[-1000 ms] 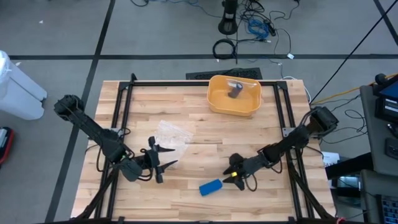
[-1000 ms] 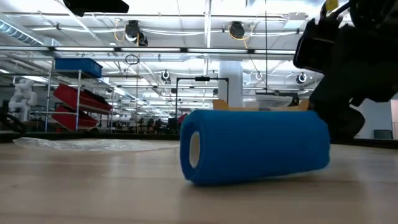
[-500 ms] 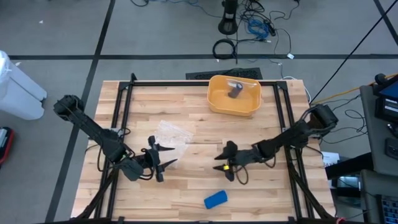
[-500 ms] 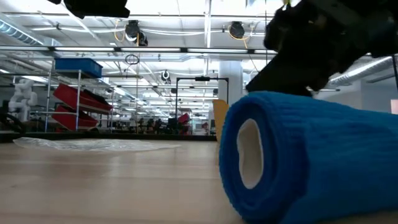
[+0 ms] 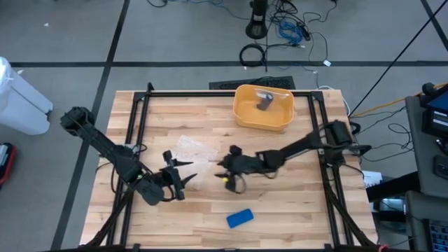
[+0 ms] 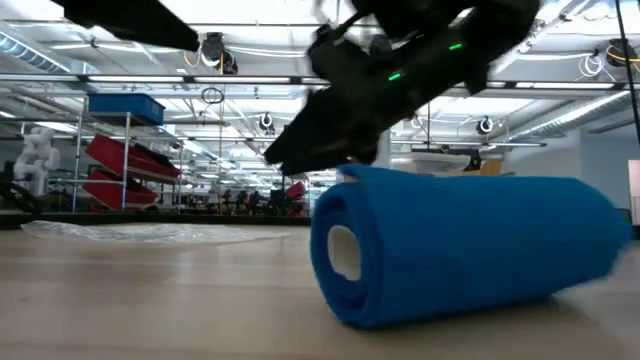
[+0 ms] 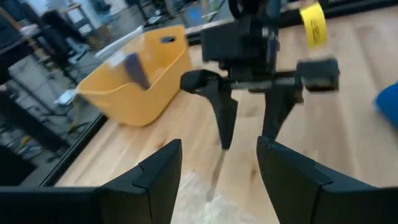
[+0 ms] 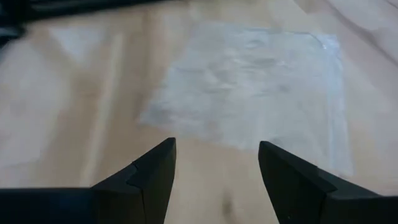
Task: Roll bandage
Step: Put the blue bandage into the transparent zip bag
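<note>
I need to grab the clear plastic bag by its edge (image 5: 212,162) with my right gripper, so the blue bandage roll (image 5: 240,218) can go into the bag.
A blue bandage roll (image 5: 240,218) lies on its side near the table's front edge, large in the low view (image 6: 470,250); no gripper touches it. My right gripper (image 5: 222,173) is open and empty, mid-table, pointing toward the table's left at a clear plastic bag (image 5: 192,148), which lies in the upper middle of its wrist view (image 8: 249,87). My left gripper (image 5: 187,172) is open and empty, left of centre, facing the right gripper (image 7: 249,118). The bag's corner lies just before its fingers (image 7: 205,205).
A yellow bin (image 5: 264,107) with a grey object inside stands at the table's far edge, also in the left wrist view (image 7: 137,74). A black frame (image 5: 140,126) runs along the table's sides. Bare wood lies between the roll and both grippers.
My right gripper has left the roll's side and gone toward the table's left and far edge, ending near the plastic bag and facing my left gripper. The blue roll has shifted a little toward the near edge and still lies on its side.
</note>
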`<state>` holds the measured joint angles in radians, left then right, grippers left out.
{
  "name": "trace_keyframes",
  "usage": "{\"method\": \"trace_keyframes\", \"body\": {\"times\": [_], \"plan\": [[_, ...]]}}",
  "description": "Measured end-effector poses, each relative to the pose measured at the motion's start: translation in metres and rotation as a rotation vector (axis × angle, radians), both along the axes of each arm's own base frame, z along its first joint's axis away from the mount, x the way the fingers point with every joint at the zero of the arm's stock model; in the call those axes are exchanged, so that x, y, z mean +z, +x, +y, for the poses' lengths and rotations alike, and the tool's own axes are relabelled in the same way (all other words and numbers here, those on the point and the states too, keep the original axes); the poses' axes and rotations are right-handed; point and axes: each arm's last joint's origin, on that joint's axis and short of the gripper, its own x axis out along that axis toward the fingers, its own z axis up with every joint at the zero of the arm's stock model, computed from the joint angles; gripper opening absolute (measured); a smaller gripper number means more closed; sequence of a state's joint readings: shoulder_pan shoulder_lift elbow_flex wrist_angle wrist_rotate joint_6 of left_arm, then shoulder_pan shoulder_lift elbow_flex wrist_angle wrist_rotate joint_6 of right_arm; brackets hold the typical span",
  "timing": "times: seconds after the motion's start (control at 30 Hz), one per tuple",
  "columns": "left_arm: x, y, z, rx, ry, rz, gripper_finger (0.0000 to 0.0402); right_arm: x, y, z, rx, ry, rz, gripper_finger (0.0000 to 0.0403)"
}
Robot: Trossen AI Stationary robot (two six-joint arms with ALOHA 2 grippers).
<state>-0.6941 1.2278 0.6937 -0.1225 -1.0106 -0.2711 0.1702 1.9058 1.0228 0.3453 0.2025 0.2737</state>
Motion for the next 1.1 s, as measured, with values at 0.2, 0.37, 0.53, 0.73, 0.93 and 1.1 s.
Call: {"method": "trace_keyframes", "body": {"times": [0.2, 0.37, 0.53, 0.73, 0.93, 1.1], "plan": [[-0.006, -0.005, 0.005, 0.065, -0.016, 0.022, 0.0215, -0.013, 0.047, -0.031, -0.094, -0.025, 0.106, 0.0214], [-0.012, -0.009, 0.008, 0.102, -0.025, 0.053, 0.0215, -0.02, 0.069, -0.058, -0.244, -0.078, 0.167, 0.0214], [-0.014, -0.011, 0.01, 0.134, -0.064, 0.052, 0.0215, -0.031, 0.076, -0.087, -0.315, -0.049, 0.251, 0.0214], [-0.014, -0.011, 0.01, 0.144, -0.088, 0.04, 0.0215, -0.044, 0.074, -0.096, -0.267, 0.027, 0.315, 0.0209], [-0.014, -0.011, 0.01, 0.144, -0.089, 0.039, 0.0215, -0.049, 0.073, -0.088, -0.24, 0.002, 0.36, 0.0127], [-0.014, -0.011, 0.01, 0.141, -0.08, 0.044, 0.0215, -0.049, 0.072, -0.078, -0.175, -0.049, 0.38, 0.0016]]}}
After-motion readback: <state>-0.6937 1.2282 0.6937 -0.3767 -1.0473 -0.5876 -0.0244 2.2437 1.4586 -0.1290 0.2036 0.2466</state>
